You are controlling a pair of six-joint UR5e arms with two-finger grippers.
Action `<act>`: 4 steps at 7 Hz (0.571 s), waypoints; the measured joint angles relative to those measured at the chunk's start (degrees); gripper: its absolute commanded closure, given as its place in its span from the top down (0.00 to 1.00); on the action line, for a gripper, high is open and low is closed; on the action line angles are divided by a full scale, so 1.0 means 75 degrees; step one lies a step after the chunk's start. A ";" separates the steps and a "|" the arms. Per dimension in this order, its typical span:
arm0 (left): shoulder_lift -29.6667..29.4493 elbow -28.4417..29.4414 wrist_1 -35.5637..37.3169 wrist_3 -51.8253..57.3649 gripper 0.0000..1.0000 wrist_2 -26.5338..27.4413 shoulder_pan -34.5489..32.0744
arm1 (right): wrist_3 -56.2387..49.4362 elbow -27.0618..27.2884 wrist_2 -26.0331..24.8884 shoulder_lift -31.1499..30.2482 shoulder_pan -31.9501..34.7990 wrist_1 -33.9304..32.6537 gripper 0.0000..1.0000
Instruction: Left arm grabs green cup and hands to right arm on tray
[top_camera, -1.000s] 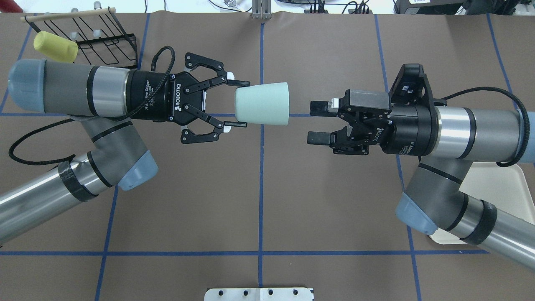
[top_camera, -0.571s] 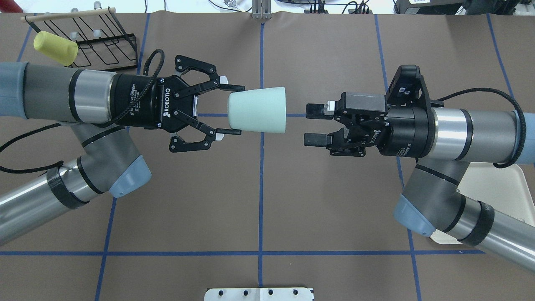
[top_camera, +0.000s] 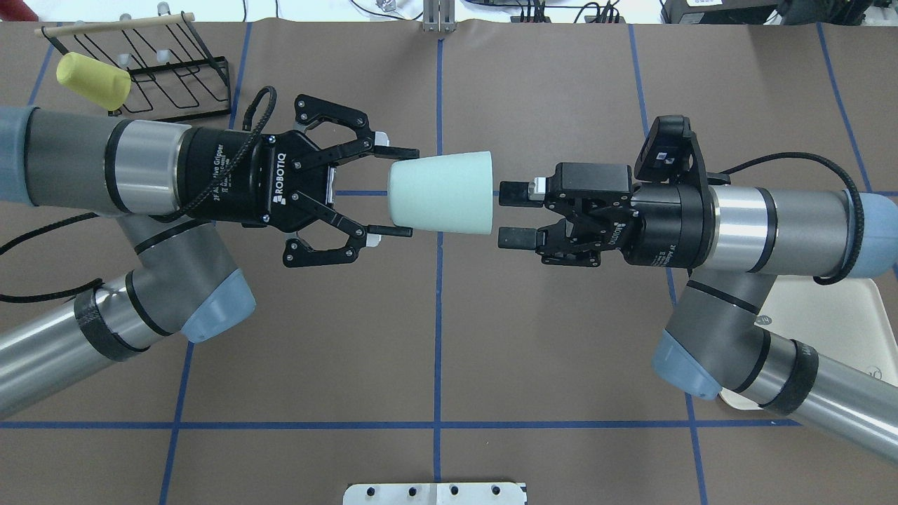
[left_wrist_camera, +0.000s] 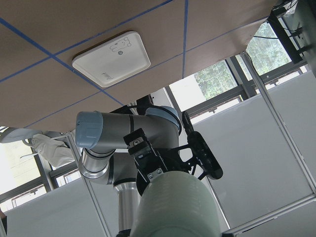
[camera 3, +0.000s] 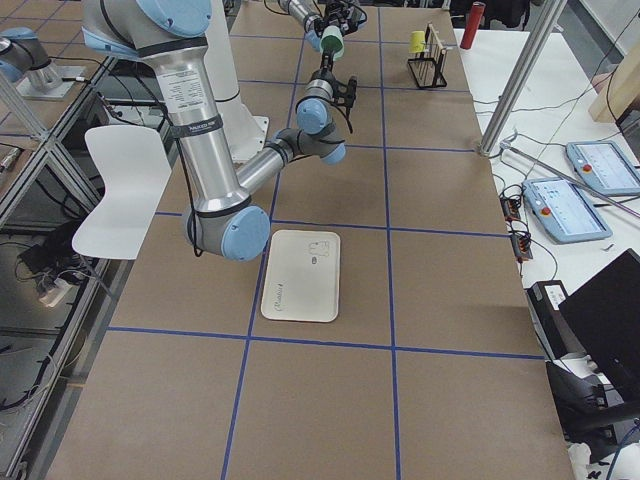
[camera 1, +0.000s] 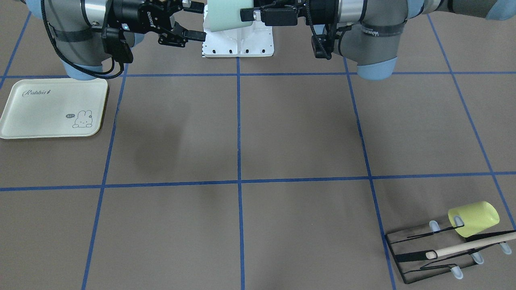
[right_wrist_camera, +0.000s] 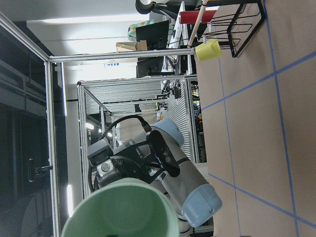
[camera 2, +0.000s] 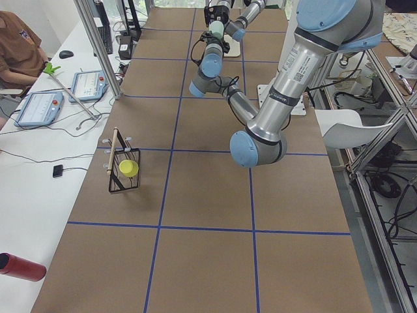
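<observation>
My right gripper grabs the green cup by its wide rim end [right_wrist_camera: 121,190] next, to take the cup over for the tray.
The green cup [top_camera: 440,191] lies on its side in mid-air over the table's middle, its mouth toward the right arm. My left gripper [top_camera: 400,191] is shut on its narrow base end. My right gripper [top_camera: 508,213] is open, its fingertips [top_camera: 515,189] just short of the cup's rim, not touching. In the front-facing view the cup [camera 1: 225,14] sits between the left gripper [camera 1: 250,15] and the right gripper [camera 1: 196,21]. The right wrist view looks into the cup's mouth [right_wrist_camera: 123,210]. The tray [camera 1: 40,117] lies empty under the right arm [top_camera: 842,315].
A pale yellow cup [top_camera: 95,78] hangs on a black wire rack [top_camera: 175,70] at the far left corner, at the lower right in the front-facing view [camera 1: 473,217]. A white base plate [camera 1: 238,44] sits at the robot's edge. Blue tape lines cross the brown table.
My right gripper has moved left toward the cup, closing the gap to its rim. My left gripper has drawn back slightly, then shifted right with the cup still held.
</observation>
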 measured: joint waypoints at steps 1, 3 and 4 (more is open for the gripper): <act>-0.0084 -0.0019 0.0108 -0.0022 0.00 0.0013 0.0029 | 0.0000 -0.0036 -0.0011 0.0034 -0.0016 -0.0003 0.77; -0.0236 -0.0021 0.0266 -0.0026 0.00 0.0027 0.0095 | 0.0000 -0.0082 -0.0020 0.0101 -0.0058 0.0002 0.40; -0.0265 -0.0016 0.0285 -0.0014 0.00 0.0031 0.0130 | 0.0000 -0.0085 -0.0014 0.0106 -0.0081 0.0007 0.22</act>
